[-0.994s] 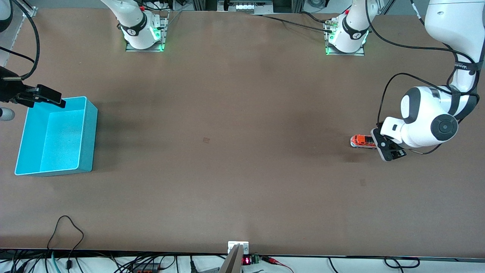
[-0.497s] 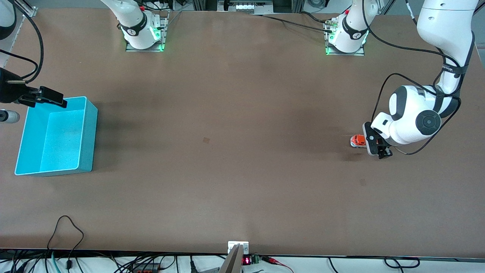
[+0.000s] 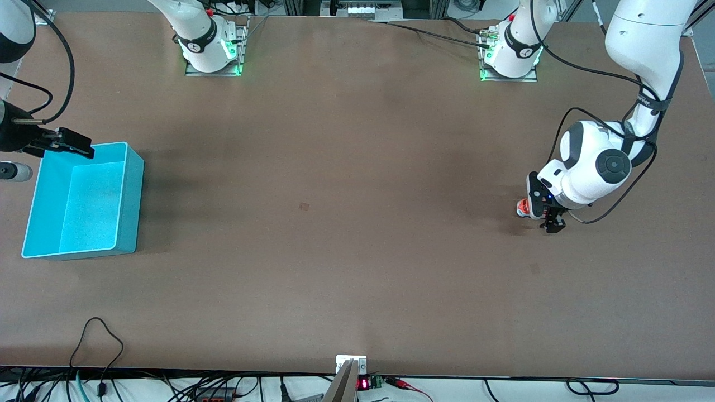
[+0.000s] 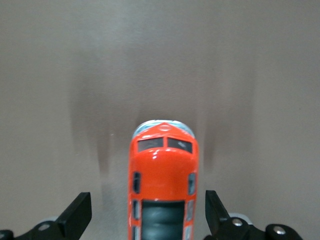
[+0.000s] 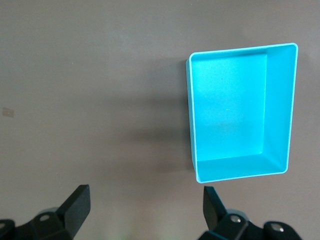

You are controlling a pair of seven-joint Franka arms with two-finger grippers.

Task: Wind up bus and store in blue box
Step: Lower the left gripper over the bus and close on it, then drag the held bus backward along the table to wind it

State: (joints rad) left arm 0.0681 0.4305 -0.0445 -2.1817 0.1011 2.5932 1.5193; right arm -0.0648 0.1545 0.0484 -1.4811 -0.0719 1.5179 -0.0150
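The left gripper's open fingers are on both sides of the orange bus, low over the table, so the left gripper needs to close on the bus now.
The orange bus (image 3: 522, 208) stands on the table at the left arm's end; only its front tip shows past the hand. In the left wrist view the bus (image 4: 164, 175) lies lengthwise between the fingers, with a gap on each side. My left gripper (image 3: 544, 212) is low over the bus, open around it (image 4: 146, 207). The blue box (image 3: 84, 204) sits empty at the right arm's end and also shows in the right wrist view (image 5: 240, 115). My right gripper (image 3: 58, 143) hangs high over the box's far corner, open and empty (image 5: 145, 205).
The brown table (image 3: 357, 251) has a small dark mark (image 3: 304, 206) near its middle. The arm bases (image 3: 212, 50) stand along the far edge. Cables (image 3: 100, 340) lie at the edge nearest the camera.
My left hand has moved along the bus toward the table's middle and now covers most of it. The right gripper has hardly moved.
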